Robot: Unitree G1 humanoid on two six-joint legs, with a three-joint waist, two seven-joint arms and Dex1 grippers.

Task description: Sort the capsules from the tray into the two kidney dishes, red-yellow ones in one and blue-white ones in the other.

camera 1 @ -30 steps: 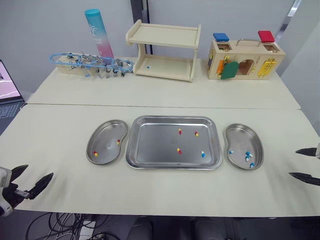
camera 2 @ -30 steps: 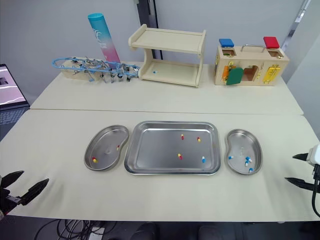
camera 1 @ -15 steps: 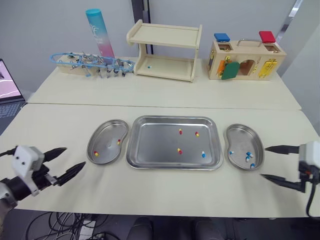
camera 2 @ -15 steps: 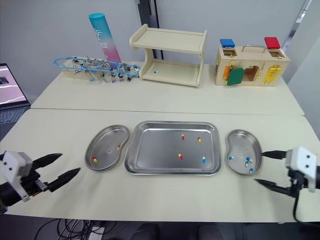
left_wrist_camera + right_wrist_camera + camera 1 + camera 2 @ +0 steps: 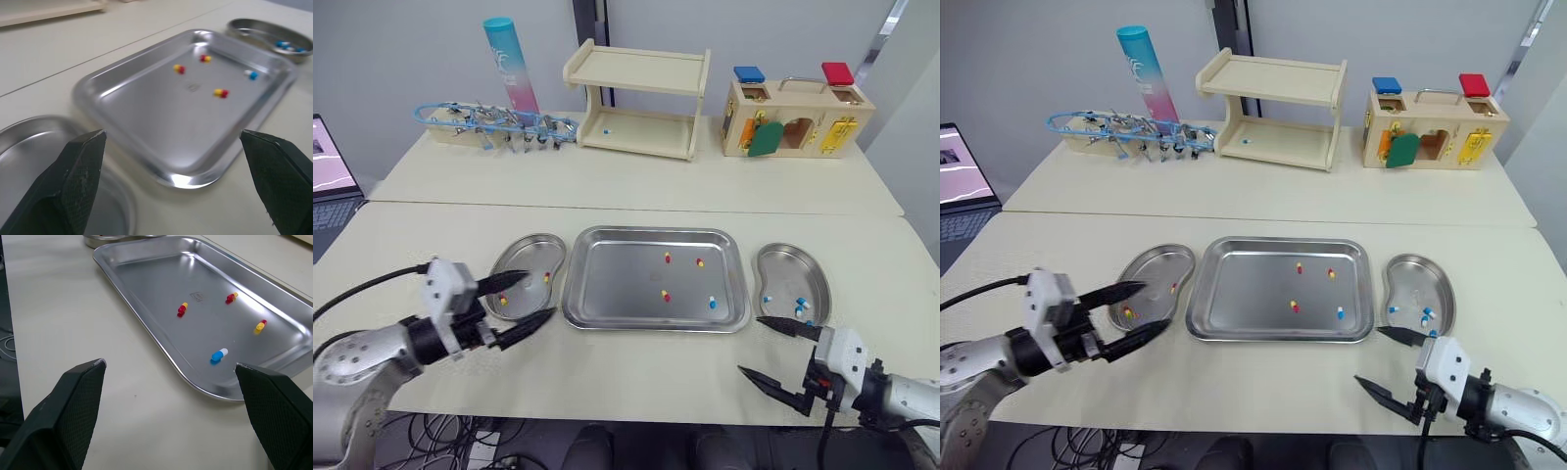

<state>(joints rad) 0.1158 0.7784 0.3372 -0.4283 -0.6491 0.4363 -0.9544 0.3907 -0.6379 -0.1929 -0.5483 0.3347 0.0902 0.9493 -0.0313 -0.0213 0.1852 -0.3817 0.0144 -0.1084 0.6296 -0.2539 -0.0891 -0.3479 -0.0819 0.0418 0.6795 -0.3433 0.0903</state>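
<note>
Next, my left gripper takes hold of a red-yellow capsule around its two-colored body, to sort it into the red-yellow dish.
A steel tray in the middle of the table holds three red-yellow capsules and one blue-white capsule. The left kidney dish has two red-yellow capsules in it. The right kidney dish carries several blue-white capsules. My left gripper is open, its fingers spanning the left dish's near right rim. My right gripper is open, low over the table in front of the tray's near right corner. The right wrist view shows the blue-white capsule just ahead of its fingers.
Along the back stand a wooden shelf, a puzzle box, a blue-pink tube and a rack of instruments. A laptop sits off the table's left side. A seam crosses the table behind the tray.
Both arms have swung in from the table's outer edges. The left gripper now reaches over the left dish, and the right gripper sits in front of the tray's right corner. Both stay open.
</note>
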